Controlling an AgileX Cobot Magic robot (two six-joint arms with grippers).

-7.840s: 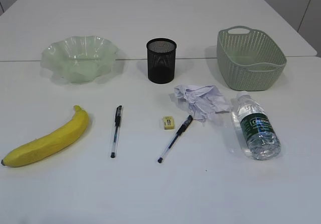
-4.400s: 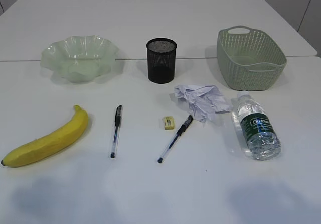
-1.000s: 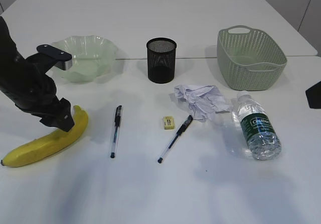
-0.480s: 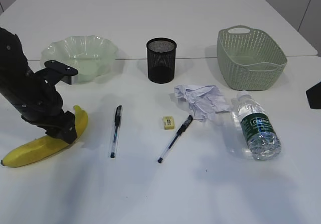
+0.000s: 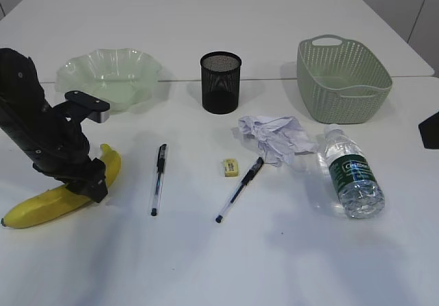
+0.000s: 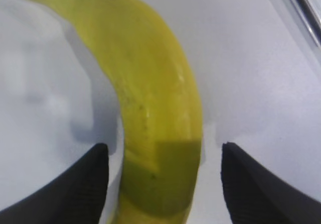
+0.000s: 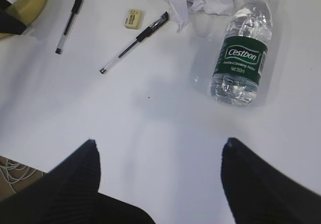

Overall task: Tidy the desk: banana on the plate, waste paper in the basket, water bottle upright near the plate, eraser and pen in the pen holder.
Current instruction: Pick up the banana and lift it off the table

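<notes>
The fingers reach down on both sides of the banana's middle (image 5: 65,197) (image 6: 161,148) and closing would catch it, so it is time for my left gripper to close on the yellow banana.
A yellow banana (image 5: 41,206) lies at the front left of the white table; it fills the left wrist view (image 6: 145,83). My left gripper (image 5: 88,184) (image 6: 163,156) is open, low over the banana's middle, one finger on each side, apart from it. The pale green wavy plate (image 5: 134,69) stands behind. A black mesh pen holder (image 5: 220,83), crumpled paper (image 5: 276,136), a yellow eraser (image 5: 230,167), two pens (image 5: 158,178) (image 5: 239,189) and a water bottle lying on its side (image 5: 351,175) are further right. My right gripper (image 7: 159,151) is open and empty above bare table.
A green woven basket (image 5: 343,79) stands at the back right. A seam between two tabletops runs behind the plate and the holder. The right arm's edge (image 5: 429,129) shows at the far right. Cables show past the table's front edge (image 7: 12,171).
My left arm came in from the left and has lowered onto the banana, its open fingers now straddling it. The right arm has come in at the right. The objects lie where they were.
</notes>
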